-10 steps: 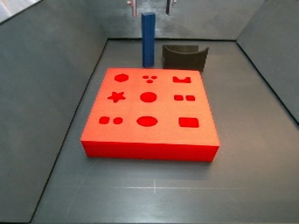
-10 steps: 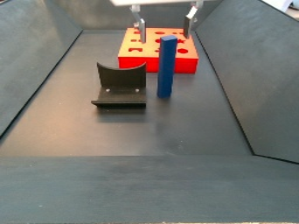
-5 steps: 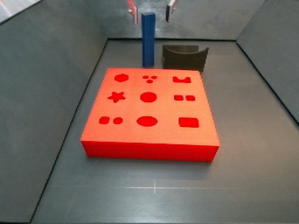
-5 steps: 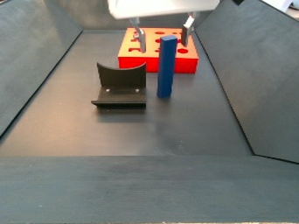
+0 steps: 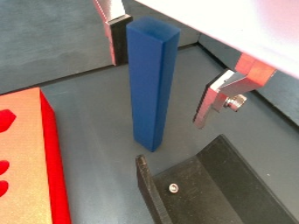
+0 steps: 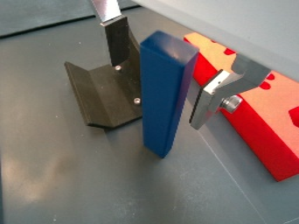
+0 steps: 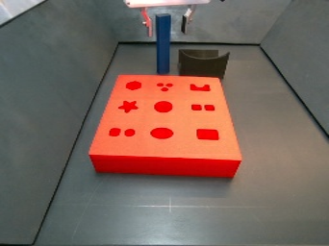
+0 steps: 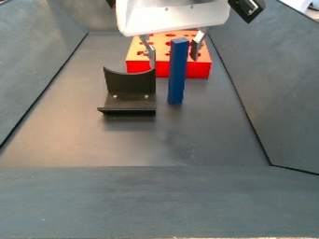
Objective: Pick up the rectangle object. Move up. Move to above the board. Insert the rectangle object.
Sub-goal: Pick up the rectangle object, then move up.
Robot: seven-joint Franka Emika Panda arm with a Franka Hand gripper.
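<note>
My gripper grabs the blue bar by its upper part (image 7: 164, 21) next, which leaves its lower end free to enter the red board (image 7: 164, 120).
The rectangle object, a tall blue bar (image 7: 166, 48), stands upright on the grey floor between the red board (image 7: 164, 120) and the fixture (image 7: 203, 62). My gripper (image 7: 167, 21) is down over the bar's upper part and open. In both wrist views the bar (image 5: 152, 83) (image 6: 166, 96) stands between the two fingers (image 5: 115, 39) (image 6: 211, 101), with a gap on each side. In a side view the gripper (image 8: 173, 49) straddles the bar (image 8: 180, 73), and the board (image 8: 162, 61) lies behind it. The board's cut-out holes are all open.
The dark fixture (image 8: 129, 91) stands close beside the bar and shows in both wrist views (image 5: 216, 188) (image 6: 100, 92). The board's edge is near the bar on the other side (image 5: 24, 166) (image 6: 263, 114). Grey sloping walls enclose the floor.
My gripper has come down from above the bar, so its open fingers now flank the bar's upper part. The bar, board and fixture have not moved.
</note>
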